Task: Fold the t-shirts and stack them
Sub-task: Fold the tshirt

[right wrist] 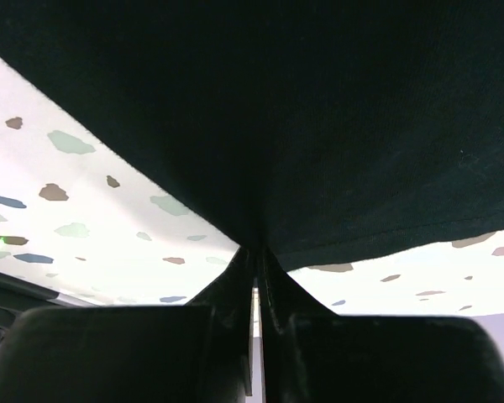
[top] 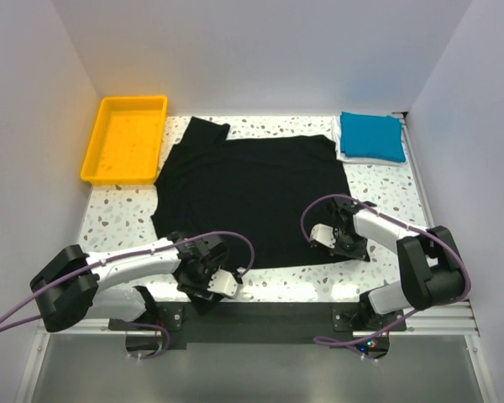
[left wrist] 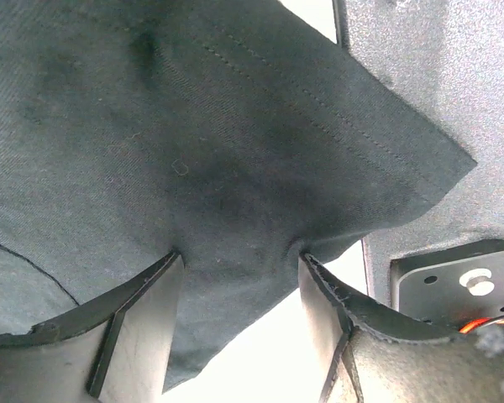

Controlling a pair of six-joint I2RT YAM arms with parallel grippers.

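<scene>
The black t-shirt's near edge is to be folded over with both grippers, so the left gripper next needs to grab the t-shirt where the near sleeve joins the body.
The black t-shirt (top: 252, 193) lies spread flat across the middle of the table. My left gripper (top: 205, 270) is at its near left corner. In the left wrist view its jaws (left wrist: 239, 256) stand open, with the hemmed corner of black cloth (left wrist: 235, 168) lying loose between them. My right gripper (top: 322, 238) is at the shirt's near right edge. In the right wrist view it (right wrist: 254, 252) is shut on the black hem (right wrist: 319, 168). A folded blue t-shirt (top: 371, 136) rests on a white t-shirt (top: 353, 157) at the far right.
A yellow plastic tray (top: 91, 159) stands at the far left corner. White walls close in the table on three sides. Bare speckled tabletop (top: 118, 214) shows left of the shirt and along the right edge (top: 386, 189).
</scene>
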